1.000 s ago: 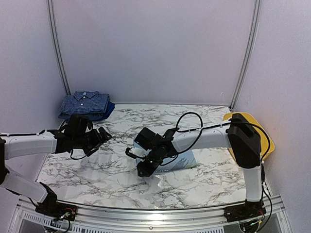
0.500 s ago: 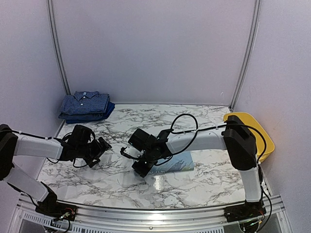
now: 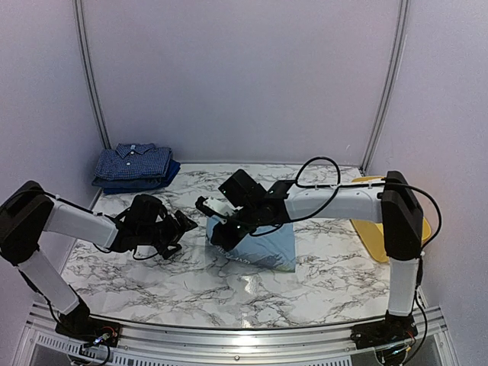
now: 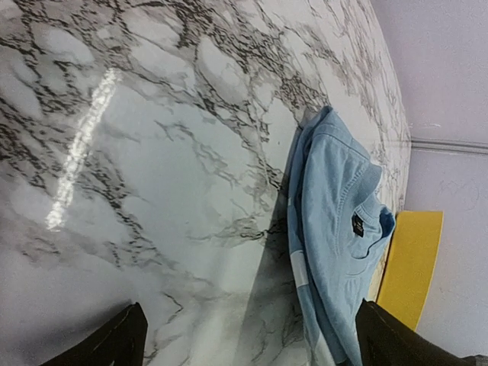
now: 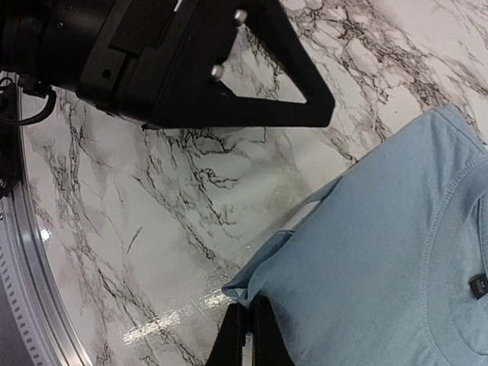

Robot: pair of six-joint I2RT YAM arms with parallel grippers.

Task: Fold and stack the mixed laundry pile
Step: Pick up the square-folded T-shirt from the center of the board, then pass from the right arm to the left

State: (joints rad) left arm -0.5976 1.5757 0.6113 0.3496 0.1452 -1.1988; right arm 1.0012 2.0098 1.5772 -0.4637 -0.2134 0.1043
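Note:
Next, the left gripper grabs the light-blue T-shirt (image 3: 265, 244) by its raised folded side edge (image 3: 210, 234) to stack it on the navy checked shirt.
My right gripper (image 3: 226, 227) is shut on a folded edge of the plain light-blue T-shirt (image 3: 265, 244) and holds that edge raised off the marble table; the rest drapes down to the tabletop. In the right wrist view the closed gripper (image 5: 250, 329) pinches the T-shirt (image 5: 381, 259) at its corner. My left gripper (image 3: 179, 235) hovers open just left of the T-shirt, touching nothing. Its wrist view shows the T-shirt (image 4: 335, 229) ahead between its spread fingers (image 4: 114, 343). The navy checked shirt (image 3: 136, 162) lies folded on a dark-blue piece (image 3: 141, 183) at the back left.
A yellow plastic tub (image 3: 419, 221) stands at the right edge of the table, partly behind my right arm; the tub (image 4: 412, 259) shows beyond the T-shirt in the left wrist view. The left arm's housing (image 5: 191, 69) fills the top of the right wrist view.
The right gripper closed on the T-shirt's edge and lifted it up and back. The left arm swung right, closer to the shirt, still open.

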